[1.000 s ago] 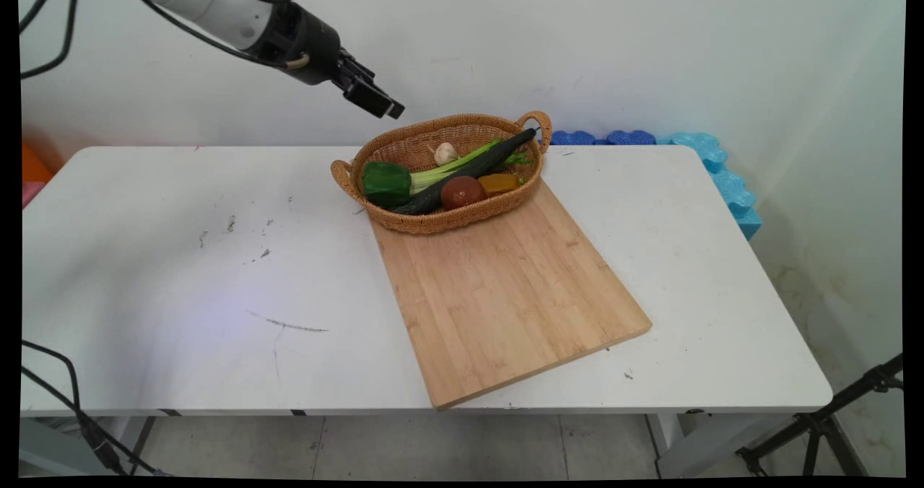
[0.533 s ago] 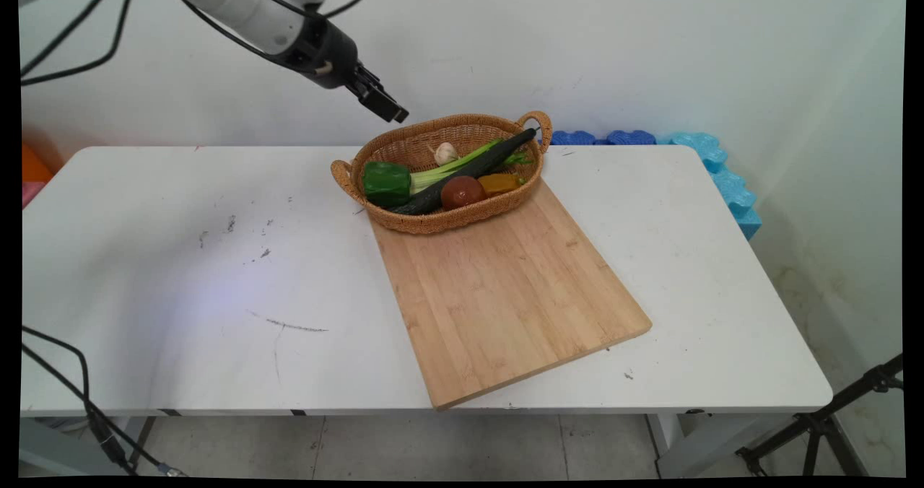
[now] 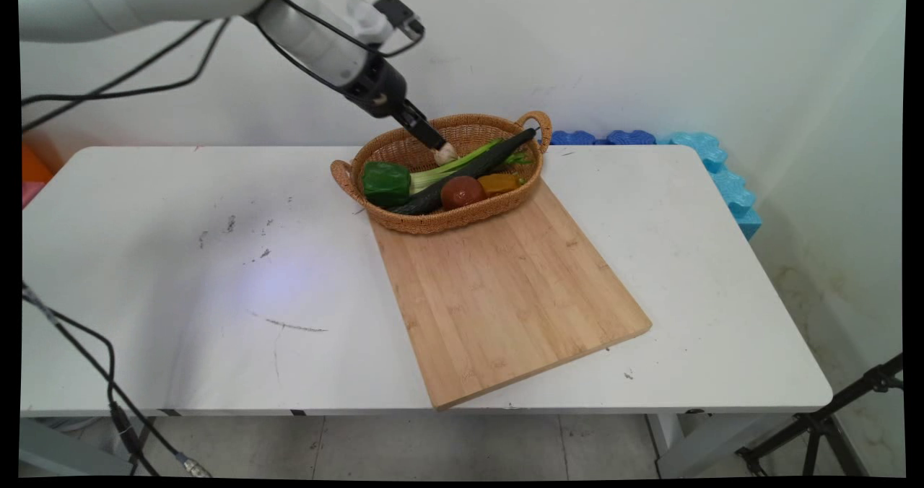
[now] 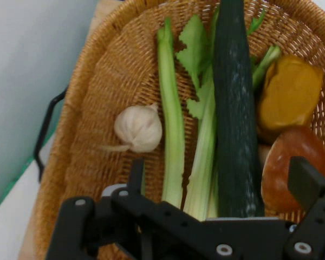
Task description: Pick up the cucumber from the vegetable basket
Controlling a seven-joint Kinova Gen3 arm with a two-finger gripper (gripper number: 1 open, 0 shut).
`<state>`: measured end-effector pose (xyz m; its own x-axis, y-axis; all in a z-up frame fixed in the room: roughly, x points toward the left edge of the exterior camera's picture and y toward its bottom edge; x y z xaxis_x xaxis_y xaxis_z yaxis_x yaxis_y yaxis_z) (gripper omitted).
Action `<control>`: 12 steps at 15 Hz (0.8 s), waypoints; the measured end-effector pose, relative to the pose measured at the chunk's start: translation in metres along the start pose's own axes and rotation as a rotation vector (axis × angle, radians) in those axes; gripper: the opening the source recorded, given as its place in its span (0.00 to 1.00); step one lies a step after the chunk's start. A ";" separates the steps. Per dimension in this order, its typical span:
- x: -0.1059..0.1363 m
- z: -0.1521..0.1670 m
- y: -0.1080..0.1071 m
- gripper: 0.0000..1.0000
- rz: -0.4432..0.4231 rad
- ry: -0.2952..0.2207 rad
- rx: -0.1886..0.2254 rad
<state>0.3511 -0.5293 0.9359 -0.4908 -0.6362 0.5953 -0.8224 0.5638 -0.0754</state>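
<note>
My gripper grips the long dark green cucumber by its middle (image 3: 468,170) next, to lift the cucumber out of the basket (image 3: 411,222).
A woven basket (image 3: 411,222) sits at the table's back, partly on a wooden cutting board (image 3: 505,286). It holds a garlic bulb (image 3: 447,154), celery (image 3: 451,167), a dark cucumber (image 3: 476,164), a green pepper (image 3: 386,183), a tomato (image 3: 462,192) and a yellow piece (image 3: 499,183). My gripper (image 3: 435,144) hovers above the basket. In the hand view the gripper (image 4: 222,176) is open over the celery (image 4: 173,119) and cucumber (image 4: 235,108). The garlic (image 4: 138,128) lies just beyond its left finger (image 4: 135,174), the tomato (image 4: 292,162) by the right one.
Blue foam pieces (image 3: 711,163) line the wall at the table's back right corner. A tripod leg (image 3: 830,416) stands by the floor at the right. Black cables (image 3: 108,372) hang at the left front.
The arm has swung right and down from above the basket's left rim, bringing the gripper over the basket, still above the vegetables. The vegetables have not moved.
</note>
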 end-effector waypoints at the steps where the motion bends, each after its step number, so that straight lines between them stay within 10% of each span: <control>1: 0.002 0.010 0.001 1.00 -0.003 -0.004 -0.006; 12: 0.021 0.105 0.014 1.00 -0.021 -0.014 -0.082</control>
<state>0.2993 -0.5902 0.8640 -0.4781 -0.6553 0.5848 -0.8065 0.5913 0.0033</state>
